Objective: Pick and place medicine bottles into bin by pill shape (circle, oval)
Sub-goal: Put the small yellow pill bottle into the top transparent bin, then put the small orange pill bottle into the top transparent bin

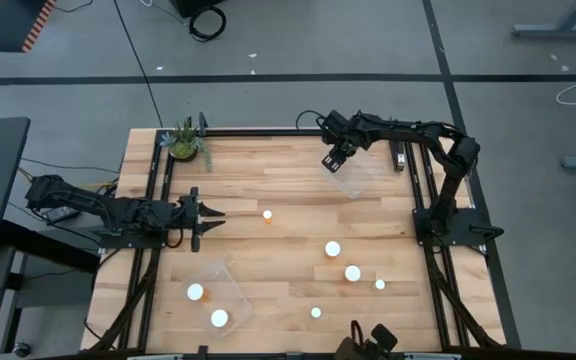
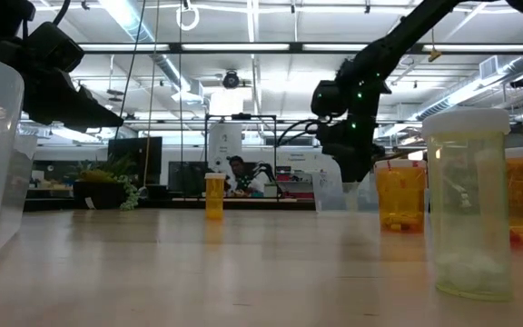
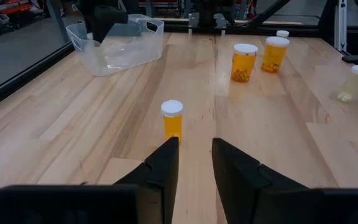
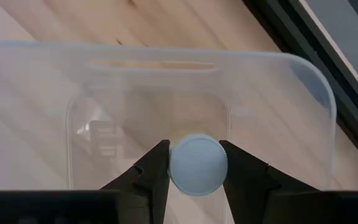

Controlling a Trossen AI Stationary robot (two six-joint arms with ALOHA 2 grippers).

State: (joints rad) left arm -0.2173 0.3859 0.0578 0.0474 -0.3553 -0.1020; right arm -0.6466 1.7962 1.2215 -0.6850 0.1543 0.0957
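Note:
The white-capped bottle (image 4: 197,163) is over the clear bin's bottom, inside the bin's rim, and would stay in the bin. It is time for my right gripper to release it now.
My right gripper (image 1: 334,160) is at the far side of the table, over a clear plastic bin (image 1: 356,176), and is shut on a white-capped bottle (image 4: 197,165). My left gripper (image 1: 211,215) is open and empty, level above the table's left part. It points at a small orange bottle (image 1: 267,214), which stands upright just ahead of its fingers in the left wrist view (image 3: 172,121). Several more white-capped bottles stand on the right half of the table (image 1: 333,248) (image 1: 353,272) (image 1: 379,285) (image 1: 316,313). My right gripper pinches the bottle by the rim of its round white cap (image 4: 174,167), one finger (image 4: 151,169) on each side. The fingers point down from above. The cap hides the bottle's body. The bottle is upright over the inside of the clear bin (image 4: 278,87); whether it touches the bin floor I cannot tell.
A second clear bin (image 1: 230,283) at the near left holds two white-capped bottles (image 1: 195,292) (image 1: 219,318). A small potted plant (image 1: 184,142) stands at the far left corner. Black rails run along the table's left and right sides. Bare wood lies between the two bins.

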